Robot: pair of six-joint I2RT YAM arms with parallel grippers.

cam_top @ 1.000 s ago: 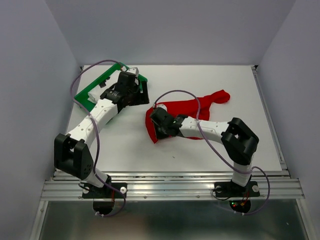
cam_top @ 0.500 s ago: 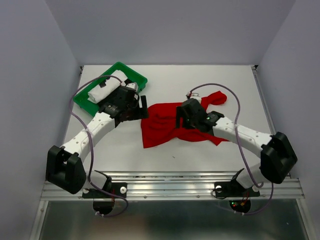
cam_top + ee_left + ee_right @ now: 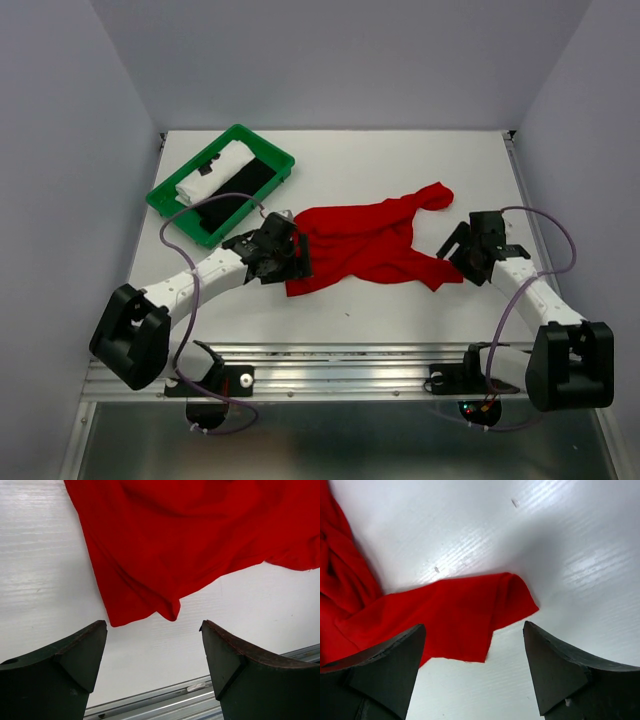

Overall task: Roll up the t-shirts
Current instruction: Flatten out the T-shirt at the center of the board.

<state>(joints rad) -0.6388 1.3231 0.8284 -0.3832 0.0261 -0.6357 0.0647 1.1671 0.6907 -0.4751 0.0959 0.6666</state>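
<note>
The red t-shirt's folded flap [image 3: 446,274] [image 3: 493,614] at the t-shirt's end opposite my left gripper should be grabbed next by my right gripper, to spread the t-shirt for rolling.
One red t-shirt [image 3: 365,245] lies crumpled and half spread in the middle of the white table, a sleeve reaching toward the back right. My left gripper [image 3: 290,258] is at its near left corner, open and empty. In the left wrist view the t-shirt's hem [image 3: 190,545] lies just beyond the left gripper [image 3: 154,630], apart from the fingertips. My right gripper [image 3: 462,250] stands open at the shirt's right end. In the right wrist view a folded flap of the t-shirt [image 3: 445,615] lies on the table under the open right gripper [image 3: 474,625], not pinched.
A green tray [image 3: 270,146] sits at the back left, holding a rolled white cloth [image 3: 215,168] and a black cloth [image 3: 225,203]. The metal rail [image 3: 200,695] runs along the table's near edge, close below the left gripper. Grey walls stand on three sides.
The right gripper has opened, let go of the shirt and drawn back to the right. The shirt now lies spread wider. The left arm swung from the tray to the shirt's near left corner.
</note>
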